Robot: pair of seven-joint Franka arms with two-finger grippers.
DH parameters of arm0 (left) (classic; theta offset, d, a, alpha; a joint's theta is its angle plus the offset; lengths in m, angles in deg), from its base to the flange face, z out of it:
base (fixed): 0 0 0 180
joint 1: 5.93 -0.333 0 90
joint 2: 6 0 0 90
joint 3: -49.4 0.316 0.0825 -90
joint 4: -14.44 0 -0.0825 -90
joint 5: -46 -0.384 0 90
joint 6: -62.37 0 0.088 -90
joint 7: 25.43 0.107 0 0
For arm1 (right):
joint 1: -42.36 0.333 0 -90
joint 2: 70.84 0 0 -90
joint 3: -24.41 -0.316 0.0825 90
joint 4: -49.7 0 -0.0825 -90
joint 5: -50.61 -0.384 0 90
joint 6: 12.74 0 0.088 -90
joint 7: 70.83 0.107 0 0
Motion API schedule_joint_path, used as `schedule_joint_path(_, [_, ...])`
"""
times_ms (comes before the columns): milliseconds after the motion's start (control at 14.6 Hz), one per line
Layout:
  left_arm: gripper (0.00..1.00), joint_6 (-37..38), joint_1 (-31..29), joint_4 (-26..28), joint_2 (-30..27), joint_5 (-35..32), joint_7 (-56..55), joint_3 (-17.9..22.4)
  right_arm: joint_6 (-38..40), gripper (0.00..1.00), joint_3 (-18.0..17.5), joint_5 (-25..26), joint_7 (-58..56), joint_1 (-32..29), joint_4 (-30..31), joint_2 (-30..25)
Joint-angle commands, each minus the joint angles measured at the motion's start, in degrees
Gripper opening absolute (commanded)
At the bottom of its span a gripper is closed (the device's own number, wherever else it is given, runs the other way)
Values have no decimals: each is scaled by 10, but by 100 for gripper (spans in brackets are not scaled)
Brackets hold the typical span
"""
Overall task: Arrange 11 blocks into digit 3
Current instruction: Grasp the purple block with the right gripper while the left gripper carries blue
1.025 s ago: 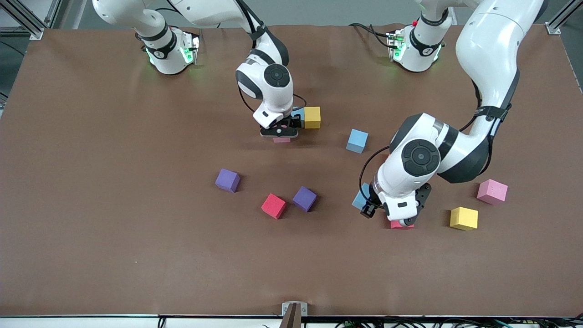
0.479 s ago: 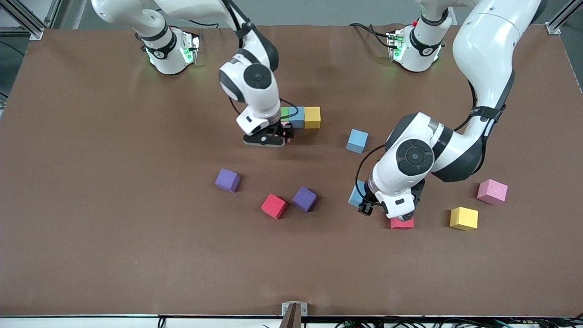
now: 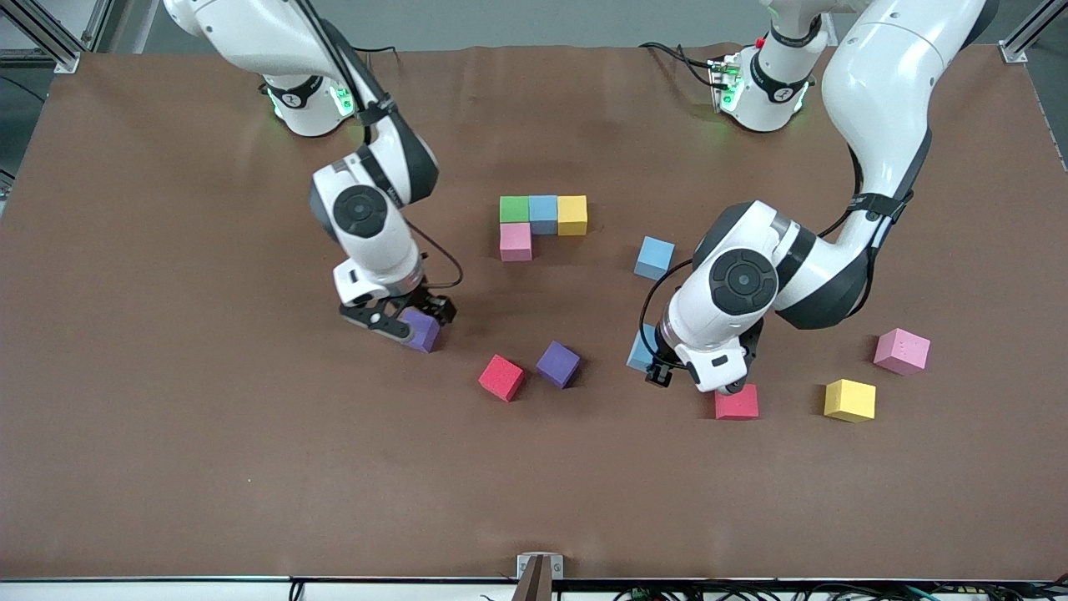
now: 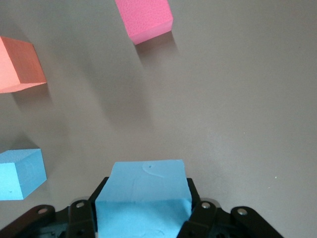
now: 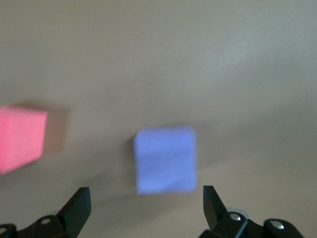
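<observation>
My right gripper grabs the purple block [image 3: 423,330] by its opposite sides next, to extend the digit 3 from the pink block touching the green one.
Green [image 3: 514,208], light blue [image 3: 543,209] and yellow [image 3: 572,214] blocks touch in a row, with a pink block [image 3: 516,242] against the green one, nearer the camera. My left gripper [image 3: 647,361] is shut on a light blue block [image 3: 640,351] [image 4: 143,196], low over the mat beside a red block [image 3: 737,402]. My right gripper [image 3: 399,322] [image 5: 146,206] hangs open over a purple block [image 3: 423,330] [image 5: 166,158], a finger to either side. Loose blocks: light blue [image 3: 655,257], purple [image 3: 557,364], red [image 3: 501,377], yellow [image 3: 849,400], pink [image 3: 901,351].
The left wrist view shows an orange-toned cube [image 4: 17,64], a pinkish-red block [image 4: 146,20] and a second light blue block [image 4: 20,173] on the brown mat [image 3: 209,417]. The left arm's elbow covers the mat by the loose light blue block.
My right gripper left the pink block beside the green one and swung to the purple block near the right arm's end. My left gripper drifted slightly that way, still holding its light blue block.
</observation>
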Motion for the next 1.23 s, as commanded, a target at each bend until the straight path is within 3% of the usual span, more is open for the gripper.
schedule_joint_path(0, [11,6,-1,8,-10,10,-12,-1,2,100,-10,24,-27,-19,-13,12])
schedule_joint_path(273, [11,5,10,9,-6,10,-42,-1,-9,100,-10,23,-27,-19,-47,66])
schedule_joint_path(820, [11,3,10,25,-6,9,-70,-1,-44,100,-12,19,-25,-18,-41,99])
schedule_joint_path(957, [11,3,10,31,-7,9,-74,-1,-43,86,-12,19,-26,-18,-40,100])
schedule_joint_path(1162, [11,3,11,35,-7,9,-102,-1,-43,49,-14,19,-26,-18,-32,99])
